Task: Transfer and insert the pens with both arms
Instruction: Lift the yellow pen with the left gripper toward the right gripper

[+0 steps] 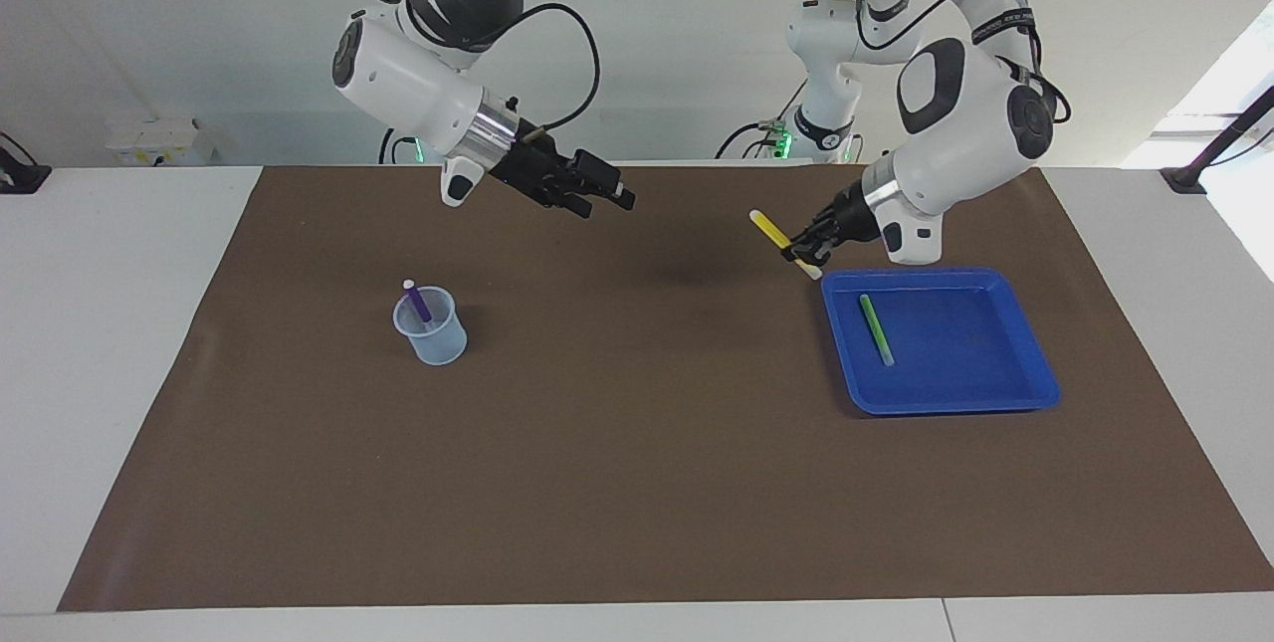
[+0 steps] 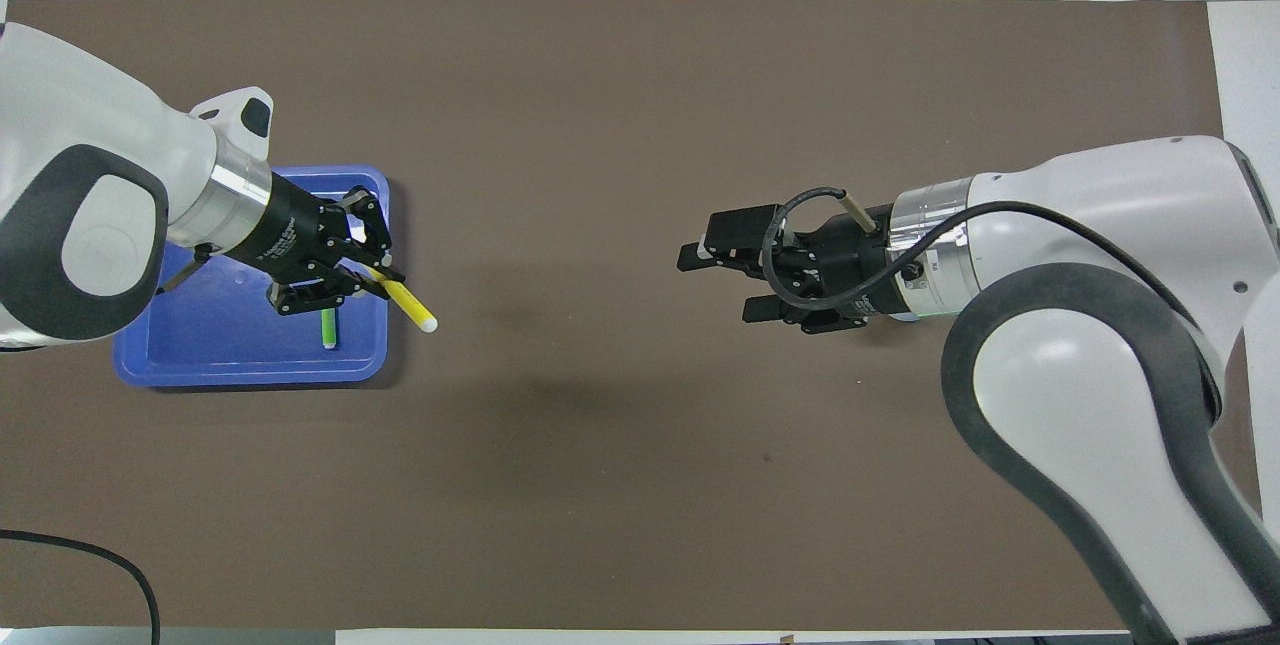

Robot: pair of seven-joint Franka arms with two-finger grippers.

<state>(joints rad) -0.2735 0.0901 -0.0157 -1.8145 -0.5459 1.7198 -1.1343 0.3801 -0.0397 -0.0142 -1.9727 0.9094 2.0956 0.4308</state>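
Observation:
The left gripper's fingers already cover the other end of the yellow pen, so next the right gripper will grab the pen by its loose, sticking-out end (image 2: 419,314).
My left gripper (image 1: 799,248) (image 2: 378,270) is shut on the yellow pen (image 1: 766,226) (image 2: 412,309). It holds the pen tilted in the air, over the brown mat just off the blue tray's (image 1: 955,401) (image 2: 200,365) edge toward the table's middle. The green pen (image 1: 876,328) (image 2: 328,330) lies in the tray, partly covered by that gripper in the overhead view. The purple pen (image 1: 418,302) stands in a clear cup (image 1: 432,335) toward the right arm's end. My right gripper (image 1: 605,195) (image 2: 718,281) hangs open and empty over the mat, pointing at the left one.
A brown mat (image 1: 637,463) covers most of the white table. The left arm's white base with a green light (image 1: 821,114) stands at the robots' edge of the table. In the overhead view the right arm hides the cup.

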